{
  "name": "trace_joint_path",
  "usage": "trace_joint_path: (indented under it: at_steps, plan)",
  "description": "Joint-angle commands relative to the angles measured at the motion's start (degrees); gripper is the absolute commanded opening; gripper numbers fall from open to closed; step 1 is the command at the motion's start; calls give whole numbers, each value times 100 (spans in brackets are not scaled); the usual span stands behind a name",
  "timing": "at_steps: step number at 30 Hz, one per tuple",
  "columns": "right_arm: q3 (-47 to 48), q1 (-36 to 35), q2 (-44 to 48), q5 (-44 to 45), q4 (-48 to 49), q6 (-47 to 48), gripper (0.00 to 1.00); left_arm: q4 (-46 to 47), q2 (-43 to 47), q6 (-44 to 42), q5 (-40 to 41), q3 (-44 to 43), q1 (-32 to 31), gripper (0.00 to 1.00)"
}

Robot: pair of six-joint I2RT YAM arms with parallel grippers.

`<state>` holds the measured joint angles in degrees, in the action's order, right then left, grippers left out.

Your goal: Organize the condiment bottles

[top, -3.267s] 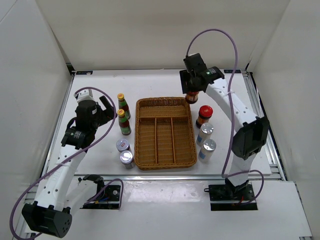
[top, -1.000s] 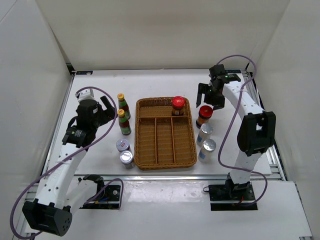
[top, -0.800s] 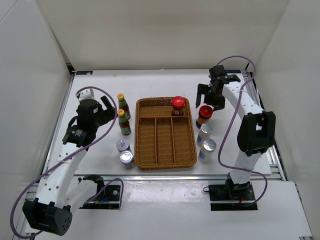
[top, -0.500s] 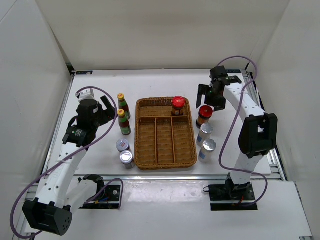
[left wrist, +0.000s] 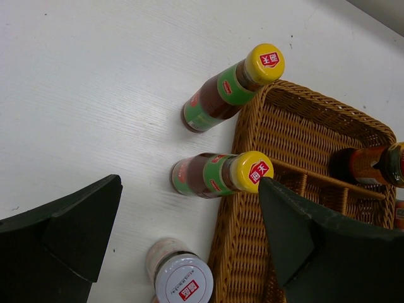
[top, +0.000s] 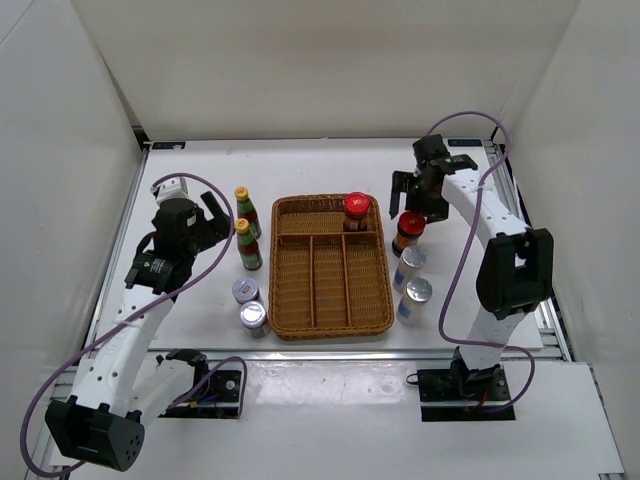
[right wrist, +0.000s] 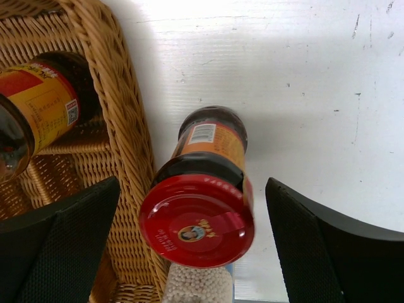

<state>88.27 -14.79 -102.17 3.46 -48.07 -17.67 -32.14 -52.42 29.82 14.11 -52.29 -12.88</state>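
The right gripper's open fingers are level with the sides of the red cap. The right gripper should close now, as it would hold the cap.
One red-capped dark jar (top: 356, 211) stands in the back compartment of the wicker tray (top: 283, 300). The other red-capped jar (top: 408, 232) (right wrist: 205, 189) stands on the table just right of the tray, and my open right gripper (top: 412, 192) (right wrist: 192, 183) hangs above it, a finger on each side, not touching. Two white shakers (top: 410, 266) (top: 415, 298) stand in front of that jar. Left of the tray are two yellow-capped sauce bottles (top: 246, 210) (top: 248, 245) and two silver-lidded jars (top: 245, 291) (top: 253, 317). My left gripper (top: 213, 216) (left wrist: 189, 182) hovers open over the table left of the sauce bottles (left wrist: 208, 175).
The tray's three long front compartments (top: 330, 285) hold nothing. Its wicker rim (right wrist: 129, 126) runs close beside the jar on the table. White walls enclose the table at the back and sides.
The right gripper left a red-capped jar in the tray's back compartment, moved right, then opened wider and shifted slightly over the jar on the table. The left arm has not moved.
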Motion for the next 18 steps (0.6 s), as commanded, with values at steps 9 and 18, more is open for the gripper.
trace_joint_path:
  at_steps: [9,18]
  plan:
    - [-11,-393,-4,839,-211,-105,85,24,30,-38,127,-53,-21,100]
    - [-11,-393,-57,893,-325,-158,65,24,83,-38,127,-53,-21,100]
